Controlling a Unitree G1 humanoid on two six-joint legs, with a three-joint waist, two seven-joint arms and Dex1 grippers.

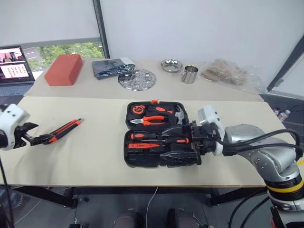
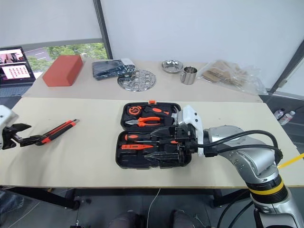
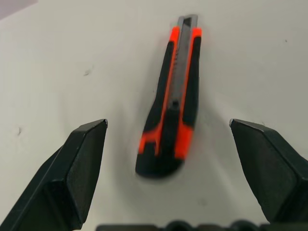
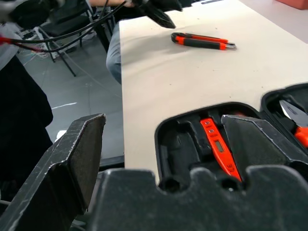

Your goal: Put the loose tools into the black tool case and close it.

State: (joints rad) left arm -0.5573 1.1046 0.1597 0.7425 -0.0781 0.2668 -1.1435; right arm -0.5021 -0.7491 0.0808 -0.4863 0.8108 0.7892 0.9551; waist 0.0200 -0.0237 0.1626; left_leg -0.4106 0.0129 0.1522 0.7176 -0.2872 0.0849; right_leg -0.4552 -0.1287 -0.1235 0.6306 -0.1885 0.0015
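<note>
I need to move my left gripper about 4 cm across toward the handle and lower it about 2 cm before I close on the knife's handle, because bare table shows between my fingers and the handle.
The black tool case lies open at the table's middle. Two black-and-orange screwdrivers and a slim orange tester screwdriver rest in slots of its near half. Pliers and a hammer fill the far half. My right gripper hovers open over the right side of the near half, holding nothing. An orange-and-black utility knife lies loose on the table far to the left. My left gripper is open just behind the knife's near end. In the left wrist view the knife lies lengthwise between the spread fingers.
On the back table stand a red-orange block, a dark folded cloth, a perforated metal disc, a metal bowl, a mug and crumpled plastic bags, with a laptop beyond its left edge.
</note>
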